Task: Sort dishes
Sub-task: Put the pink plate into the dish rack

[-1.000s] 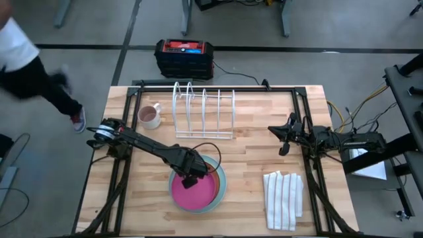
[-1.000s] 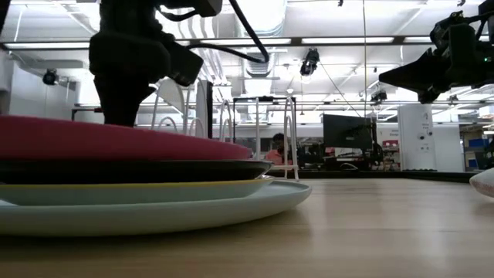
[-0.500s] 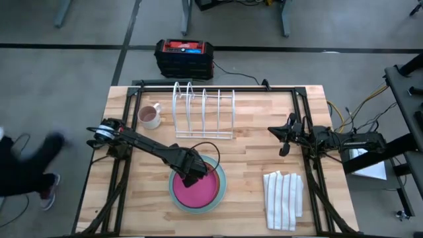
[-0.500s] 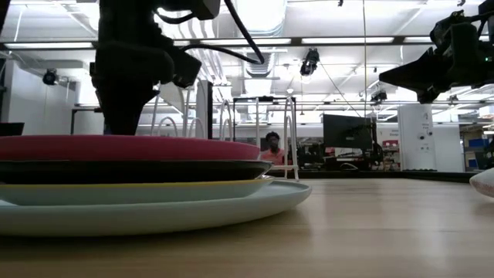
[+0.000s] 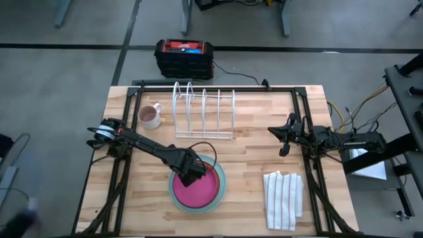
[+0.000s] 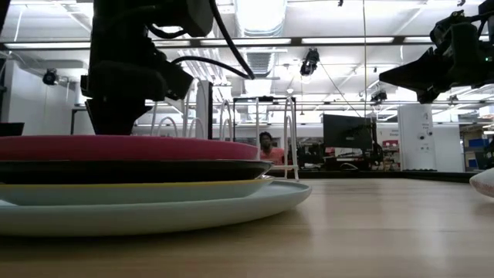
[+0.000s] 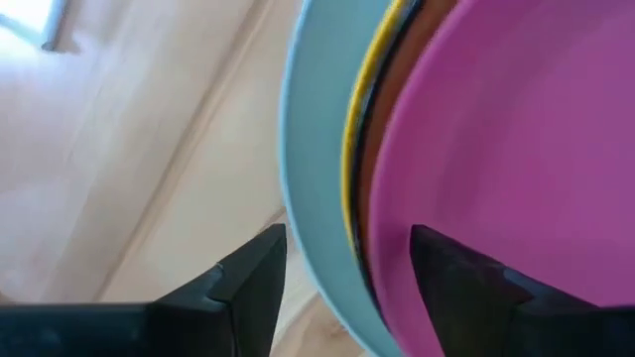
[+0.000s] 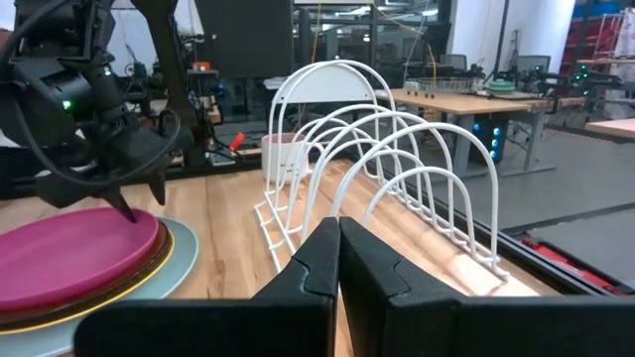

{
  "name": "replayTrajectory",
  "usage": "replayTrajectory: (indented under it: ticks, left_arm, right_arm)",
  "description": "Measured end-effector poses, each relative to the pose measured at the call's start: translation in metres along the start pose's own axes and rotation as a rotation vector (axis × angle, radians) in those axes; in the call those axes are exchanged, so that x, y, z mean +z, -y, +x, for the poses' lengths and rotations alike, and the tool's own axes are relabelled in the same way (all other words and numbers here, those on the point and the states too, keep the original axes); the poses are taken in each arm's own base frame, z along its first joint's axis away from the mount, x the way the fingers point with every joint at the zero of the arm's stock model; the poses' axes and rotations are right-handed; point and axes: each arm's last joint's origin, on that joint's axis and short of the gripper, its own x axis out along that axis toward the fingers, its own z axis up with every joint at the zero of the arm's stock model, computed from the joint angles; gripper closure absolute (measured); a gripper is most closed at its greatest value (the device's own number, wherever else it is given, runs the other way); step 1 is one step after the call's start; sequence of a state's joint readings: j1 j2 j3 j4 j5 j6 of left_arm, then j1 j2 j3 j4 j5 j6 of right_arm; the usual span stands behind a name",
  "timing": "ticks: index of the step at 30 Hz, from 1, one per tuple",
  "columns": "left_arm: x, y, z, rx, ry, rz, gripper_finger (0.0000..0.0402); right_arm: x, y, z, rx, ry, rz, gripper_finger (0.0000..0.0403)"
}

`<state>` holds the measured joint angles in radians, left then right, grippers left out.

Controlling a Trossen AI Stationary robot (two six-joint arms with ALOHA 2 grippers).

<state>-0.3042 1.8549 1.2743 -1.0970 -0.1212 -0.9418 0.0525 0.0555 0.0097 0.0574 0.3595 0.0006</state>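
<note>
I should grab the magenta-pink plate next with my left gripper by its rim, to sort that plate off the orange-brown plate.
Four plates lie stacked near the table's middle: a magenta-pink one on top, then an orange-brown one, a yellow one, and a larger pale teal one resting on the table. My left gripper is open at the stack's far rim. In the left wrist view, one finger stands outside the teal rim and the other over the pink plate. My right gripper waits shut at the table's right side.
A white wire dish rack stands at the far middle, with a small white mug to its left. A white striped folded cloth lies near the right front. Bare wood stretches between the stack and the cloth.
My left gripper has opened and let go of the pink plate's far rim. That rim, tilted up a second ago, has dropped, and the plate now lies flat on the stack. The gripper has stayed over the rim.
</note>
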Motion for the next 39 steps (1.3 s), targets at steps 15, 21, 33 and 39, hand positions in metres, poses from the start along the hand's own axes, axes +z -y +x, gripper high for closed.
replayTrajectory:
  ticks: [15,21,33,39]
  left_arm:
    - [0.0,0.002,0.003,-0.026,-0.019,0.016,0.0342]
    - [0.0,0.001,0.0,-0.018,-0.029,0.014,0.0387]
    - [0.002,-0.004,-0.036,0.075,-0.061,0.037,0.0399]
    - [0.004,-0.002,-0.056,0.082,-0.011,0.085,0.04]
  right_arm:
    - [0.0,0.0,0.0,0.0,-0.001,0.0,0.0403]
    - [0.0,0.0,0.0,0.0,-0.001,0.0,0.0403]
    - [0.0,0.0,0.0,0.0,-0.001,-0.001,0.0403]
    - [0.0,0.0,0.0,0.0,-0.001,0.0,0.0403]
